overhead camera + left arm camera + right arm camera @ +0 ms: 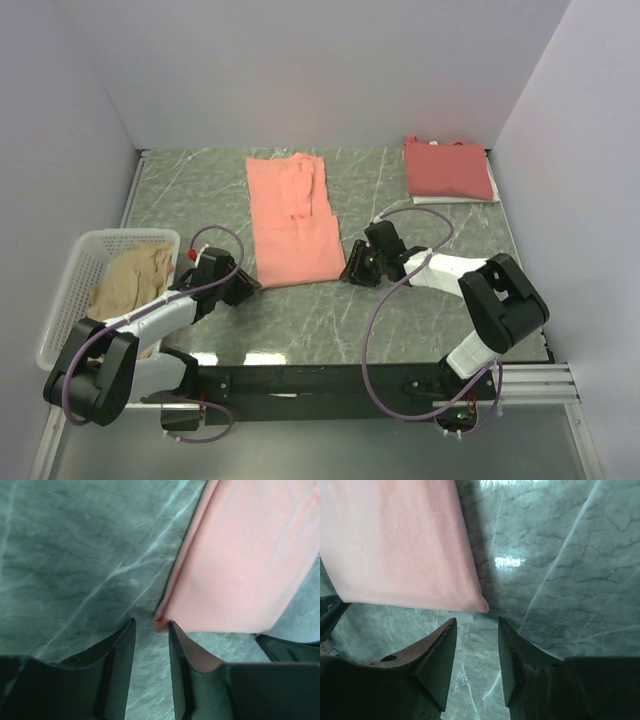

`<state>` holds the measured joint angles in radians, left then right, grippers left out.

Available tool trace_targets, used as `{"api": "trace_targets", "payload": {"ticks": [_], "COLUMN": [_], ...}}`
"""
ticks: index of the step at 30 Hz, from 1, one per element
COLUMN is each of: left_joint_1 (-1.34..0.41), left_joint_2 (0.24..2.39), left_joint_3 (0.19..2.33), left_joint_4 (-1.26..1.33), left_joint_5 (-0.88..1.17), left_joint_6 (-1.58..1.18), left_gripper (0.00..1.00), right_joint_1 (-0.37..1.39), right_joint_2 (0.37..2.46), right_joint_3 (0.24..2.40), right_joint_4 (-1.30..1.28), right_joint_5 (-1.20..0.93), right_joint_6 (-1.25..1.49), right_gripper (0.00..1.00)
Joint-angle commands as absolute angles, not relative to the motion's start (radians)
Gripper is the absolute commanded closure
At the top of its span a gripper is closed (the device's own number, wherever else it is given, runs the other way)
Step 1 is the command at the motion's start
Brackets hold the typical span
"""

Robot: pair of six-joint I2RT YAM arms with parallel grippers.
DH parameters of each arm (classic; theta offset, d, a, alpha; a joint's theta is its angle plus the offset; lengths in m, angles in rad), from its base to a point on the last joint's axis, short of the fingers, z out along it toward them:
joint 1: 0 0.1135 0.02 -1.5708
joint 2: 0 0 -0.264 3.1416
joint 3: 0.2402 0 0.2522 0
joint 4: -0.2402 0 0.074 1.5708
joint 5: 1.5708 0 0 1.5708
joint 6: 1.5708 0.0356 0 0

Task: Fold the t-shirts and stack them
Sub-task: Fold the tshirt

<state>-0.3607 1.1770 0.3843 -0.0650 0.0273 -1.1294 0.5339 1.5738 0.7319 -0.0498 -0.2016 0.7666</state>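
Note:
I should grab the salmon-orange t-shirt's near corner [263,286] [160,623] with my left gripper next, while my right gripper grabs the other corner, so that the hem folds over evenly.
A salmon-orange t-shirt [292,218] lies flat in a long folded strip mid-table, sleeves folded in on top. Its near left corner [159,622] sits between the tips of my left gripper [151,626], whose jaws stand open. The near right corner [482,607] lies just ahead of my right gripper [477,622], also open and empty. In the top view the left gripper [246,285] and right gripper [352,270] flank the shirt's near edge. A coral-red t-shirt [446,167] lies folded at the back right. A tan t-shirt [130,278] is bunched in the basket.
A white lattice basket [75,268] stands at the left edge of the green marble table [330,320]. White walls close the table on three sides. A white sheet [455,199] shows under the coral-red shirt.

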Motion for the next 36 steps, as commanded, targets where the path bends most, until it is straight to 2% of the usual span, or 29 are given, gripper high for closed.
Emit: {"api": "trace_targets", "payload": {"ticks": [1,8,21,24,28,29,32,36], "left_joint_1": [-0.364,-0.364,-0.365,-0.37,-0.377,-0.379,-0.394,-0.422], "left_joint_2": [1.19,1.219,1.266,1.272,1.273,1.273,1.258,1.203], "left_joint_3": [0.351,0.344,0.353,0.357,0.357,0.357,0.367,0.332], "left_joint_4": [0.046,0.054,0.064,0.066,0.081,0.081,0.057,0.006], "left_joint_5": [0.061,0.04,0.052,0.054,0.063,0.063,0.048,0.025], "left_joint_6": [-1.149,-1.141,-1.137,-1.141,-1.147,-1.147,-1.147,-1.178], "left_gripper": [0.61,0.61,0.72,0.78,0.97,0.99,0.99,0.99], "right_joint_1": [0.523,0.519,0.515,0.515,0.514,0.514,0.514,0.515], "right_joint_2": [1.597,1.62,1.661,1.667,1.672,1.671,1.658,1.611], "right_joint_3": [0.716,0.699,0.706,0.712,0.713,0.713,0.698,0.646], "right_joint_4": [-0.002,0.058,0.101,0.104,0.109,0.11,0.11,0.123], "right_joint_5": [-0.201,-0.198,-0.213,-0.219,-0.233,-0.236,-0.241,-0.248], "right_joint_6": [0.799,0.815,0.83,0.83,0.831,0.831,0.827,0.827], "right_gripper": [0.55,0.58,0.63,0.68,0.79,0.84,0.94,1.0]}}
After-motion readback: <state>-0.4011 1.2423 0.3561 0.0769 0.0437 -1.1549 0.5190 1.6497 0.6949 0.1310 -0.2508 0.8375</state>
